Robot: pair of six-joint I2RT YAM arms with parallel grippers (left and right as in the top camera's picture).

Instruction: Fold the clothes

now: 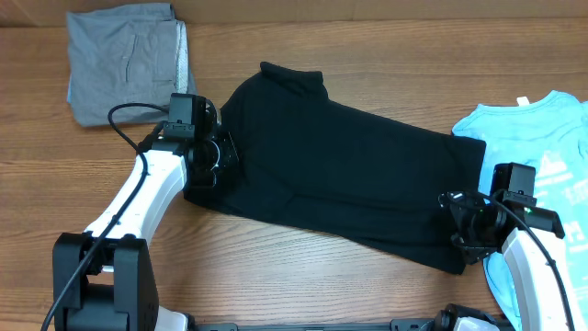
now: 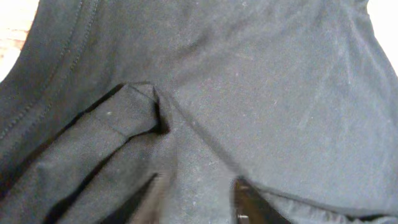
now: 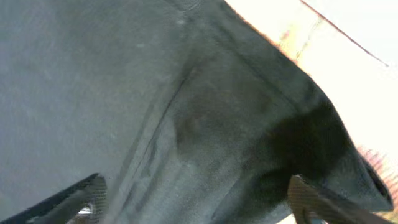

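My right gripper grabs the black shirt [image 1: 340, 175] at its lower corner [image 1: 450, 249] beside the hem next, to keep the shirt spread and straight for folding.
A black shirt [image 1: 340, 175] lies spread flat and slanted across the middle of the wooden table. My left gripper [image 1: 209, 170] is low over its left edge, near a folded-in sleeve [image 2: 118, 118]. In the left wrist view its fingers [image 2: 196, 199] are apart with black cloth under them. My right gripper [image 1: 464, 234] is over the shirt's lower right corner. In the right wrist view its fingers [image 3: 193, 196] are wide open over the cloth [image 3: 155, 93], next to the hem edge.
A folded grey garment [image 1: 124, 60] lies at the back left corner. A light blue shirt [image 1: 551, 156] lies at the right edge, partly under the right arm. Bare wood [image 1: 276, 267] shows in front of the black shirt.
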